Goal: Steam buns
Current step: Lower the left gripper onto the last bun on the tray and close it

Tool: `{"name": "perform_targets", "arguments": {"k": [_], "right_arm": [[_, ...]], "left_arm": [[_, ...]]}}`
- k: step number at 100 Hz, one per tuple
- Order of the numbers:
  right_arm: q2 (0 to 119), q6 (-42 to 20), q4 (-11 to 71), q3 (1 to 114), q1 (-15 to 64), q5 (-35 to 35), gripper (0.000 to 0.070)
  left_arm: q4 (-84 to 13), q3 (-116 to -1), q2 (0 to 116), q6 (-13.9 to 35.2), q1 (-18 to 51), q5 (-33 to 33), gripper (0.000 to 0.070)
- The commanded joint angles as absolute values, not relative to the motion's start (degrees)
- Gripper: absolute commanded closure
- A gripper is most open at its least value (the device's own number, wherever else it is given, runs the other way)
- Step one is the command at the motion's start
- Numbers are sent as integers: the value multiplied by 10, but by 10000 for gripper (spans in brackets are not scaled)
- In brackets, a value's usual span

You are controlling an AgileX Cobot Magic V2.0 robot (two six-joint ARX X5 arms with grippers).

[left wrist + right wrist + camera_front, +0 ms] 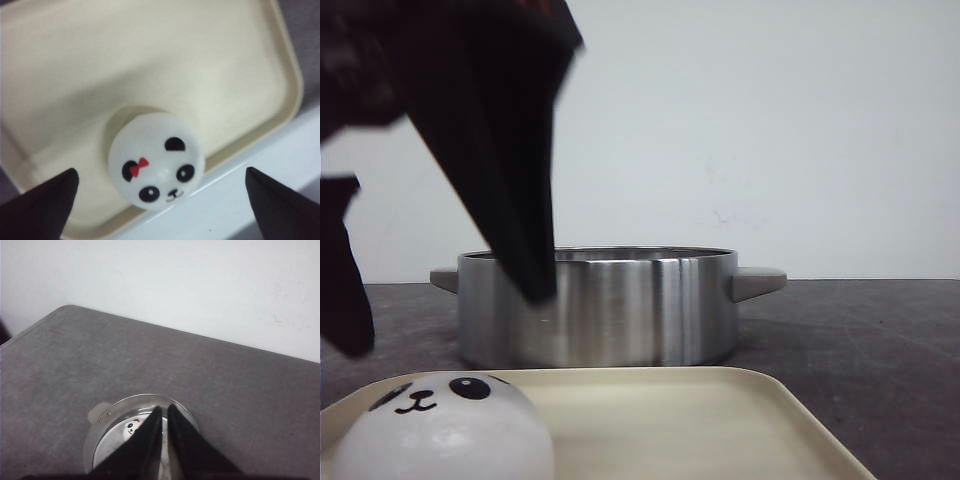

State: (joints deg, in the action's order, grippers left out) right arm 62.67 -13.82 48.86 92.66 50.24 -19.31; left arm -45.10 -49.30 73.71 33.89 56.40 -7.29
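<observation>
My left gripper has its fingers above the panda-faced bun on the cream tray and would miss the bun if it closed now. It needs to go lower first, then close.
One white panda-faced bun with a red bow lies on the cream tray, near its rim. It also shows in the front view at the tray's near left. My left gripper is open and empty, its fingers wide on either side of this bun and above it; in the front view its dark fingers hang before the steel pot. My right gripper is shut and empty, high over the pot. A second bun lies inside the pot, partly hidden by the fingers.
The pot has two side handles and stands on a grey table behind the tray. A white wall is at the back. A pale white strip runs along the tray's outer edge.
</observation>
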Motion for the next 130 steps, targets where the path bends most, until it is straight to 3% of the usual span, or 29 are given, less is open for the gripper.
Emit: {"name": "perform_targets", "arguments": {"k": [1, 39, 49, 66, 83, 93, 130], "right_arm": [[632, -134, 485, 937, 508, -195, 689], [632, -128, 486, 937, 508, -195, 689], [632, -126, 486, 937, 508, -195, 689], [632, -126, 493, 937, 508, -195, 689], [632, -124, 505, 937, 508, -196, 689], [632, -124, 508, 937, 508, -196, 689], [632, -124, 509, 937, 508, -196, 689]], "left_arm": [[-450, -499, 759, 341, 571, -83, 0], [-431, -499, 833, 337, 583, -93, 2], [-432, -499, 842, 335, 583, -93, 104], [-424, -499, 847, 321, 583, -92, 355], [-420, -499, 847, 312, 582, -89, 493], [-421, -499, 847, 294, 583, -88, 700], [-423, -505, 827, 255, 583, -77, 700]]}}
